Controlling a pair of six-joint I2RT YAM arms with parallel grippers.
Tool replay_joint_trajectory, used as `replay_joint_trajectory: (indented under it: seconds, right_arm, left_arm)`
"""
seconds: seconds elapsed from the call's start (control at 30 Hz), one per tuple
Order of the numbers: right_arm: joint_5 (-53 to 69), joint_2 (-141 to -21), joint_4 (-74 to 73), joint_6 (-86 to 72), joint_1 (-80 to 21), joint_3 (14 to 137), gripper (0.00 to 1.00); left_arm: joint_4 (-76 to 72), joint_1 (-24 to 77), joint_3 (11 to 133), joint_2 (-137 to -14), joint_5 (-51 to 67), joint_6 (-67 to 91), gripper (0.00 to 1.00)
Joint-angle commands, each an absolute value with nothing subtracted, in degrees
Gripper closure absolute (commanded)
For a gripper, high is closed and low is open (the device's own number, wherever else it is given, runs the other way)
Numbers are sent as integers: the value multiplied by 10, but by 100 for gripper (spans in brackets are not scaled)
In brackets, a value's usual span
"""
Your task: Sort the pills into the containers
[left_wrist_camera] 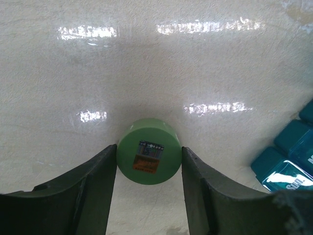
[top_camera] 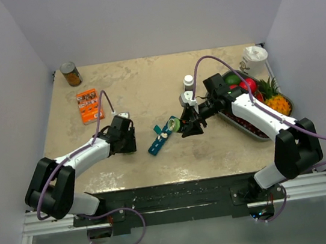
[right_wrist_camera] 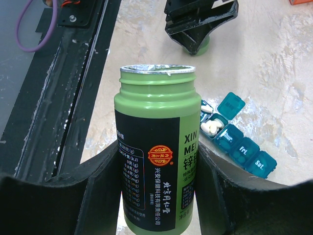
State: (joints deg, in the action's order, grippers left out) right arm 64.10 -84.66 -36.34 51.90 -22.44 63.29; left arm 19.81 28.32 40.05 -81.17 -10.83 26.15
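My left fingers are holding the green cap (left_wrist_camera: 148,157) tightly between them. The cap would come up off the table with them if I lifted my left gripper now.
My right gripper (right_wrist_camera: 156,164) is shut on a green pill bottle (right_wrist_camera: 155,147), which has no cap and a foil-rimmed mouth. In the top view this bottle (top_camera: 174,124) lies tilted over the upper end of the teal containers strip (top_camera: 159,139), held by the right gripper (top_camera: 189,124). One lid of the containers (right_wrist_camera: 239,147) stands open, and white pills (right_wrist_camera: 211,127) lie in one compartment. My left gripper (left_wrist_camera: 149,149) has both fingers against a green cap (left_wrist_camera: 148,157) that rests on the table. From above, the left gripper (top_camera: 124,141) is to the left of the strip.
A white bottle (top_camera: 188,82) stands behind the right gripper. Along the right side lies a grey fruit tray (top_camera: 242,124), with a white tub (top_camera: 255,57) behind it. An orange box (top_camera: 89,105) and a brown can (top_camera: 71,74) are at the back left.
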Motion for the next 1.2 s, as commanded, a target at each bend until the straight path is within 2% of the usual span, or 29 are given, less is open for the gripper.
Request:
replay_joint_trajectory:
  seconds: [0.0, 0.17, 0.4, 1.17]
  right_arm:
    - [661, -826, -357, 523, -221, 636, 98]
    - [660, -827, -357, 522, -221, 636, 98]
    - [662, -825, -357, 523, -219, 636, 98]
    - [664, -824, -366, 533, -216, 639, 98]
  left_arm:
    - [191, 287, 425, -786, -78, 261, 73]
    - [186, 287, 432, -749, 14, 265, 76]
    - [178, 298, 456, -737, 74, 282, 79]
    - [250, 394, 574, -881, -27, 259, 83]
